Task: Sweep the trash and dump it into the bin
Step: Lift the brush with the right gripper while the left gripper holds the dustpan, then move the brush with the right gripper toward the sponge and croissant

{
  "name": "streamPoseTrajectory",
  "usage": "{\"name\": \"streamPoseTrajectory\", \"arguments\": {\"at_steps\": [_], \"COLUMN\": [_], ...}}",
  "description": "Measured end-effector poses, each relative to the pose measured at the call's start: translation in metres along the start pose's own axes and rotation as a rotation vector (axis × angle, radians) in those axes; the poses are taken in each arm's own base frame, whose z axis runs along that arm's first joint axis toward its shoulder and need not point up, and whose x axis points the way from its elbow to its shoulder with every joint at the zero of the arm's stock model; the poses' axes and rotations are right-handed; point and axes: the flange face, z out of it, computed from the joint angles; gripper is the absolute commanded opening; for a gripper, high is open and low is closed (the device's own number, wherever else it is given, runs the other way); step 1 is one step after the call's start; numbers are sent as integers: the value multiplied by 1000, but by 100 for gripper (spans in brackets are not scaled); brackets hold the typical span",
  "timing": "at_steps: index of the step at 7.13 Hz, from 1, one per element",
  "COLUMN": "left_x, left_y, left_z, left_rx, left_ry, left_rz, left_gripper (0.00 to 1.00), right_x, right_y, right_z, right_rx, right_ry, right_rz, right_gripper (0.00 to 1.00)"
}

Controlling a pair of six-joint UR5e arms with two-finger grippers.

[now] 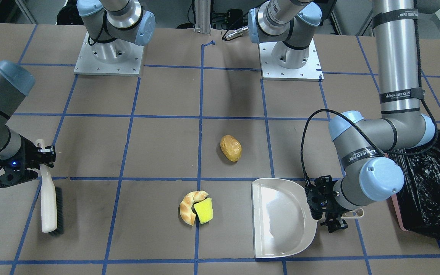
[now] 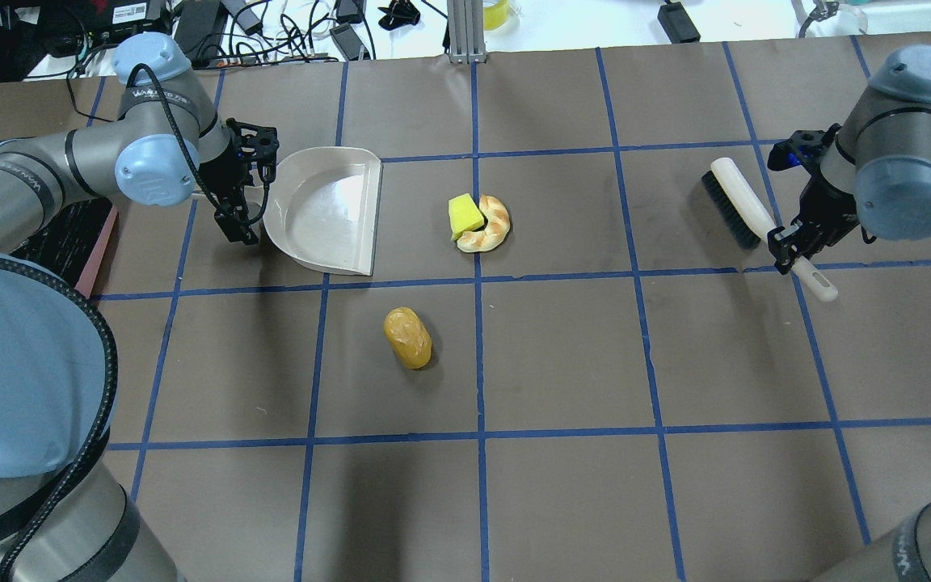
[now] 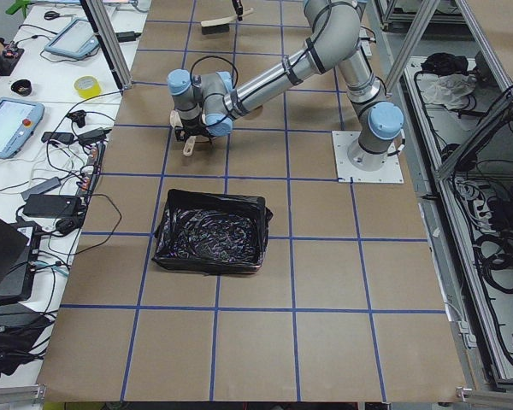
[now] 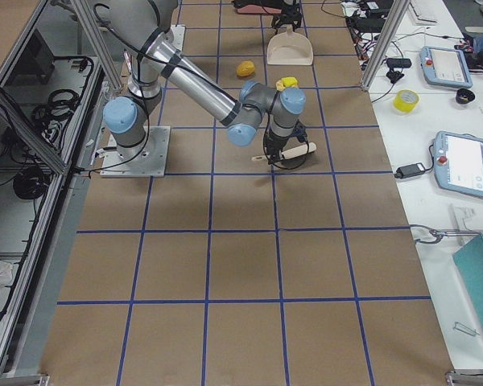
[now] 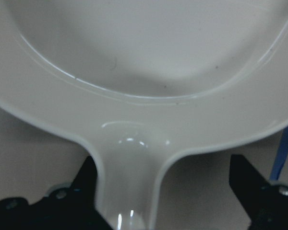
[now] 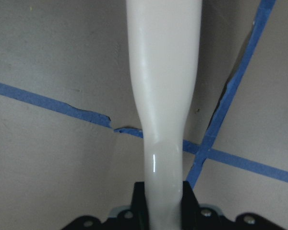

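I will dump the swept trash into the pink bin (image 1: 431, 192) once my left gripper has grabbed the cream dustpan by its handle (image 1: 356, 213), which is next.
The golden-brown potato (image 1: 231, 148) lies mid-table. The tan croissant (image 1: 188, 208) and the yellow-green sponge wedge (image 1: 203, 211) touch each other near it. The cream dustpan (image 1: 281, 217) lies flat, its open edge toward them. My left gripper (image 1: 329, 204) is open around the dustpan's handle (image 5: 127, 191). One finger (image 5: 84, 184) touches the handle and the other stands apart. My right gripper (image 1: 44, 152) is shut on the white brush's (image 1: 48, 202) handle (image 6: 162, 96). The pink bin with a black bag (image 1: 430, 187) stands beyond the left arm.
The table is brown paper with a blue tape grid (image 2: 478, 364). The two arm bases (image 1: 109, 57) stand on plates at the robot's edge. Cables and devices (image 2: 271, 24) lie past the table's far edge.
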Motion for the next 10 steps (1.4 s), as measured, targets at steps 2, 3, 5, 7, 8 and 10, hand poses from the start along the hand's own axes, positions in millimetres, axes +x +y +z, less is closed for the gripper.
{"name": "streamPoseTrajectory", "arguments": {"at_steps": [2, 3, 5, 7, 8, 10], "left_x": [0, 1, 1, 0, 0, 0], "left_y": [-3, -3, -3, -5, -6, -9], "left_z": [2, 3, 4, -1, -2, -3], "left_rx": [12, 13, 13, 13, 13, 12], "left_ry": [0, -1, -6, -19, -23, -25], "left_rz": [10, 14, 26, 37, 40, 51], "left_gripper": [65, 45, 13, 0, 0, 0], "right_x": [-7, -22, -87, -169, -199, -249], "right_y": [3, 1, -20, -41, -46, -55], "right_z": [-15, -28, -39, -38, -36, -25], "right_rx": [-13, -13, -12, -3, 2, 6], "right_ry": [-14, -19, -1, 14, 10, 7], "right_rz": [77, 111, 168, 201, 227, 260], "right_gripper": [0, 0, 0, 0, 0, 0]}}
